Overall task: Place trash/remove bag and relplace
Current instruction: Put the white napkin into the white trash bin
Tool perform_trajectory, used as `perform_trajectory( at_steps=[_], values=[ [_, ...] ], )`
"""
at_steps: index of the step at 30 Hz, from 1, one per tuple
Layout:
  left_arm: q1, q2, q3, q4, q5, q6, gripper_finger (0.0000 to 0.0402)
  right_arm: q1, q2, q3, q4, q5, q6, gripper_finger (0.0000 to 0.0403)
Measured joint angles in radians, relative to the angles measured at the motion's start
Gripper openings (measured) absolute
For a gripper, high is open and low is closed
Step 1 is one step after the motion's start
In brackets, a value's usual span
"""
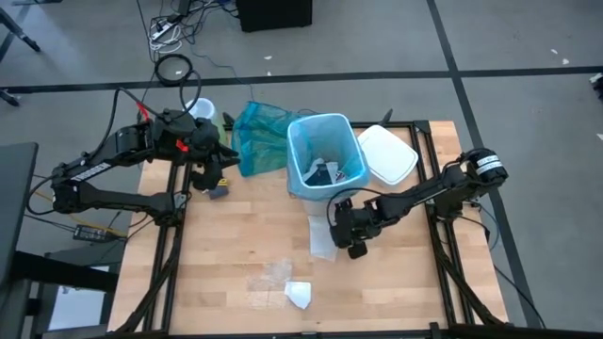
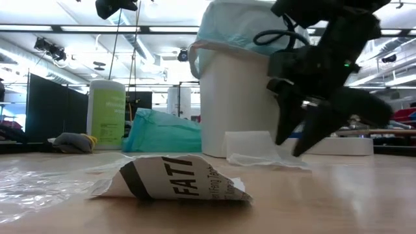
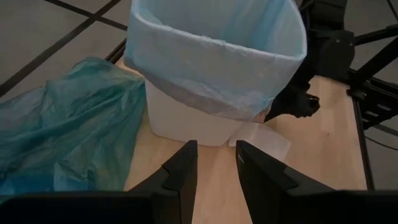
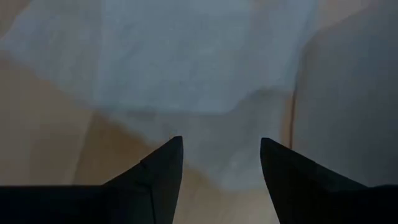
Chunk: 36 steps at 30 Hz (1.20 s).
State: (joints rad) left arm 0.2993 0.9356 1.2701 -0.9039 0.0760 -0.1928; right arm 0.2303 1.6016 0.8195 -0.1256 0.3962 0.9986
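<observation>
My right gripper grabs the white sheet by its edge [image 1: 334,253] next, to put the sheet into the lined bin [image 1: 327,151] with the other trash.
The white bin [image 1: 325,179] stands mid-table, lined with the light blue bag [image 1: 303,141], whose rim folds over the bin's edge [image 3: 217,59]. Dark and white trash [image 1: 325,172] lies inside. On the table lie more scraps: a printed white paper [image 1: 299,294] [image 2: 175,182], clear plastic [image 1: 268,276], and a white-clear sheet [image 1: 322,235] [image 2: 260,151]. My right gripper [image 1: 350,247] [image 2: 291,144] [image 4: 221,168] is open, pointing down just above that sheet's edge beside the bin. My left gripper [image 1: 215,179] [image 3: 216,165] is open, left of the bin.
A crumpled teal-green bag [image 1: 259,137] [image 3: 62,130] lies against the bin's left side. The white lid [image 1: 386,153] lies right of the bin. A wipes canister [image 2: 108,114] and a grey-yellow object [image 2: 71,142] sit near the far left. Bare wood shows along the near edge.
</observation>
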Motion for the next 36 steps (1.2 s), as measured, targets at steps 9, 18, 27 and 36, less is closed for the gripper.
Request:
perform_trajectory(
  at_steps=[9,18,27,36],
  values=[
    [0.0,0.0,0.0,0.0,-0.006,0.005,0.012,-0.085,0.0,-0.001,0.03,-0.017,-0.024,0.0193],
    [0.0,0.0,0.0,0.0,-0.008,0.005,0.012,-0.068,0.016,-0.001,0.1,-0.053,-0.031,0.0152],
    [0.0,0.0,0.0,0.0,-0.008,0.005,0.0119,-0.058,0.116,0.001,0.136,-0.169,0.007,0.0113],
    [0.0,0.0,0.0,-0.006,-0.008,0.005,0.0119,-0.054,0.09,0.018,0.108,-0.182,0.013,0.0002]
  ],
)
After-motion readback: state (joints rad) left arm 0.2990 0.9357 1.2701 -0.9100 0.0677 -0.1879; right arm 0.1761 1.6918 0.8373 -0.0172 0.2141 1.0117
